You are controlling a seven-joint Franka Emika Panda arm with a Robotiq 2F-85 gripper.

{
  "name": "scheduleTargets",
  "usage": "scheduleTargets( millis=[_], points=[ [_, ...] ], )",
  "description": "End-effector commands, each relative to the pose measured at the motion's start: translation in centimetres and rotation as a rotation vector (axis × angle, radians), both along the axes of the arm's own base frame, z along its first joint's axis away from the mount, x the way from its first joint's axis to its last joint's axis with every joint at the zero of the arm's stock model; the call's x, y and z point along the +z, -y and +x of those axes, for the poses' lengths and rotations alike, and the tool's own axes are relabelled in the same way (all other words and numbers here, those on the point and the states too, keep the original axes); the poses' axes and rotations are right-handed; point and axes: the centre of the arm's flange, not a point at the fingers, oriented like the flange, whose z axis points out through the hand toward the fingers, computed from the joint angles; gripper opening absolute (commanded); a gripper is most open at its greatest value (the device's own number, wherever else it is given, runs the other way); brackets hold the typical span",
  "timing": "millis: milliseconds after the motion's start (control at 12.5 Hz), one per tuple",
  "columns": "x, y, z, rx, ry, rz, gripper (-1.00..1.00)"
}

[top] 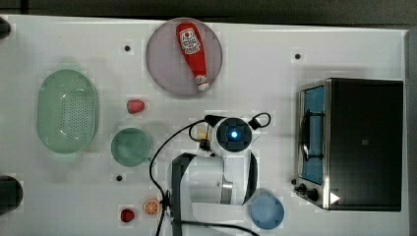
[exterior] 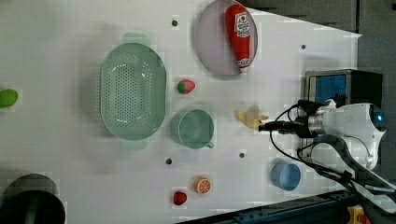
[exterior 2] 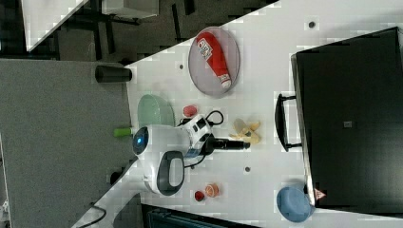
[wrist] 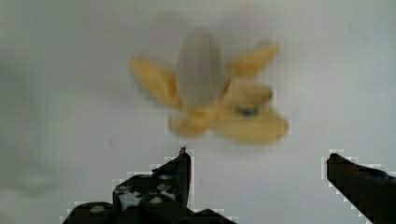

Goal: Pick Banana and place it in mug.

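The banana should be grabbed next with my gripper by its yellow unpeeled base (exterior: pixel 255 121), so its pale tip stays free to go into the mug (exterior: pixel 192 129).
The banana (wrist: pixel 210 88) is a small pale-yellow toy, peeled, with its flaps spread flat on the white table. It lies between the mug and the oven in the left view (exterior: pixel 250 118), and in the right view it is by the oven handle (exterior 2: pixel 246 129). My gripper (wrist: pixel 257 158) hangs open just above and beside it, with nothing between the fingers; in the left view its tips (exterior: pixel 264 126) reach the banana's edge. The teal-green mug (exterior: pixel 192 129) stands upright and empty to the left view's left of the banana. In the top view the mug (top: pixel 130 146) is left of my arm.
A ketchup bottle (top: pixel 193 51) lies on a grey plate (top: pixel 162 59). The perforated green basket (top: pixel 66 110), a strawberry (top: pixel 135 106), an orange slice (top: pixel 151 206) and a blue cup (top: pixel 267 211) stand around. A toaster oven (top: pixel 359 145) fills the top view's right.
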Motion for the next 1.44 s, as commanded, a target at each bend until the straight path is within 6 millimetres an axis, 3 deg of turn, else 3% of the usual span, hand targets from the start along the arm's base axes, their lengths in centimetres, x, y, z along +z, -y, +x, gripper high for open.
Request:
scheduleTargets(
  millis=[80,320,480,560,800,960,1200,1440],
  points=[
    [-2.3,0.4,1.1,0.092,0.070,0.008,1.00],
    [-5.2,0.1,0.5,0.096,0.053,0.009,1.00],
    [-6.1,-0.4,0.5,0.104,0.054,0.013,1.00],
    [-6.3,-0.4,0.3,0.104,0.060,0.012,0.65],
    [-5.5,-0.5,0.4,0.106,0.085,0.010,-0.04],
    [-4.2,-0.3,0.8,0.098,0.107,0.009,-0.45],
    [-0.8,0.6,0.8,0.077,0.093,0.008,-0.46],
    [6.0,0.8,1.5,0.071,0.124,0.010,-0.46]
  ],
)
